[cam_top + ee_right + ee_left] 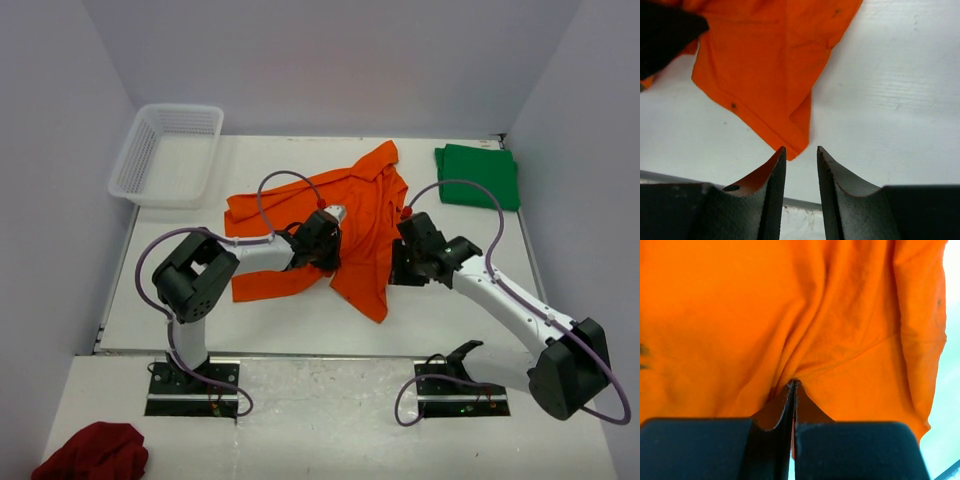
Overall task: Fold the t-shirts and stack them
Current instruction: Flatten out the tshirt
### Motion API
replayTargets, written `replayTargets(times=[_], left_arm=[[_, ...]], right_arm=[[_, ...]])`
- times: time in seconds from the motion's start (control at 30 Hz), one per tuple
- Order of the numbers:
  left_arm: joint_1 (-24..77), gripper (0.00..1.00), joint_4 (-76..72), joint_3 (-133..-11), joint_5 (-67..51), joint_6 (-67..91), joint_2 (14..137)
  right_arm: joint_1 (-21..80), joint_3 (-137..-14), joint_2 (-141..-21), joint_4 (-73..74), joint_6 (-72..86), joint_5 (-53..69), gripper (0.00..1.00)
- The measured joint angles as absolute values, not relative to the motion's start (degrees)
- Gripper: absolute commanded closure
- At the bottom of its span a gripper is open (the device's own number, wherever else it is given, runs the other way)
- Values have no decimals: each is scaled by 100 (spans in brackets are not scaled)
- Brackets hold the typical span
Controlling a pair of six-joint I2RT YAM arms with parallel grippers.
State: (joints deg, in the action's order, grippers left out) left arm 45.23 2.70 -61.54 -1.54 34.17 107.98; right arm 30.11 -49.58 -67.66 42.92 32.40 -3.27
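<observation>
My right gripper pinches the t-shirt's near corner [380,317] next, to stretch the bright orange t-shirt [350,215] open and lay it flat for folding.
The bright orange t-shirt [350,215] lies crumpled in the middle of the table. My left gripper [328,250] rests on its middle and is shut on a pinched fold of the orange cloth [740,315], with the jaws pressed together [793,386]. My right gripper [398,275] is open and empty at the shirt's right side. In the right wrist view its tips [800,149] hang just short of the shirt's near corner [775,65], above the bare table. The dark green t-shirt [478,176] lies folded at the back right.
A white mesh basket [168,152] stands at the back left. A dark red cloth [92,452] lies off the table at the near left. The table's near edge [805,204] is just below my right gripper. My left arm [665,35] shows at the upper left of the right wrist view.
</observation>
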Motion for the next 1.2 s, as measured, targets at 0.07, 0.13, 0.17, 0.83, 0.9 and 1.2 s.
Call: replayTargets(times=[0.07, 0.13, 0.17, 0.83, 0.9, 1.2], left_arm=[[4423, 100, 268, -6154, -204, 3376, 10798], [4340, 100, 268, -6154, -259, 3341, 10798], [4305, 100, 268, -6154, -283, 3336, 10798], [4239, 100, 40, -6060, -624, 3321, 10825], [4239, 100, -10, -6027, -633, 3323, 10814], [4239, 100, -104, -5922, -648, 3323, 10761]], right_arm=[[3238, -4882, -6740, 4294, 3391, -322, 68], [3437, -4783, -6742, 4292, 3529, -322, 67], [3540, -4716, -6742, 4276, 3601, -322, 67], [4753, -4136, -7889, 3551, 4342, -86, 53], [4764, -4136, -7918, 3448, 4357, -67, 53], [4762, -4139, -8211, 3208, 4423, -56, 67]])
